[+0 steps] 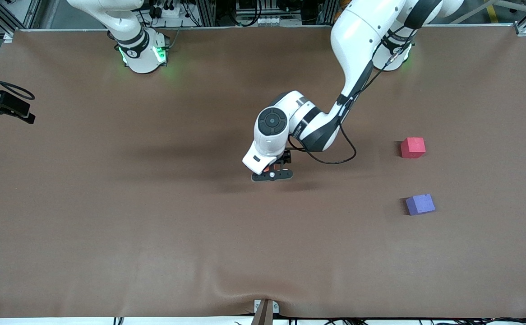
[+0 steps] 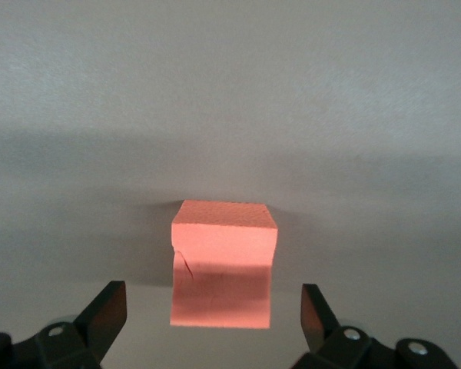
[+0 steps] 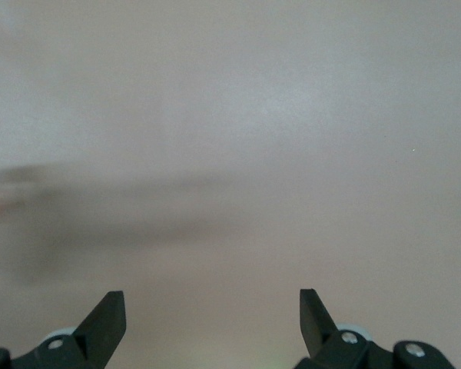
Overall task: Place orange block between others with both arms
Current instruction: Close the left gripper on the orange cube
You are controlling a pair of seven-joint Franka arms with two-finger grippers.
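My left gripper grabs the sides of the orange block point(image 2: 224, 261) next, to place it between the other blocks.
The orange block point(image 2: 224, 261) rests on the table mid-table, just below the fingers of my left gripper point(image 2: 213, 292), not yet between them; the gripper is open and touches nothing. In the front view the left gripper point(image 1: 272, 174) is low over the table's middle and its hand hides most of the block. The pinkish-red cube point(image 1: 412, 147) and the purple-blue cube point(image 1: 420, 204) sit apart toward the left arm's end, the purple-blue one nearer the front camera. My right gripper point(image 3: 211, 296) is open over bare table, and the front view shows it at the left edge.
A brown cover point(image 1: 154, 225) spans the table. The black device with a cable point(image 1: 6, 107) at the left edge of the front view is my right gripper. A small bracket point(image 1: 265, 311) sticks up at the front edge.
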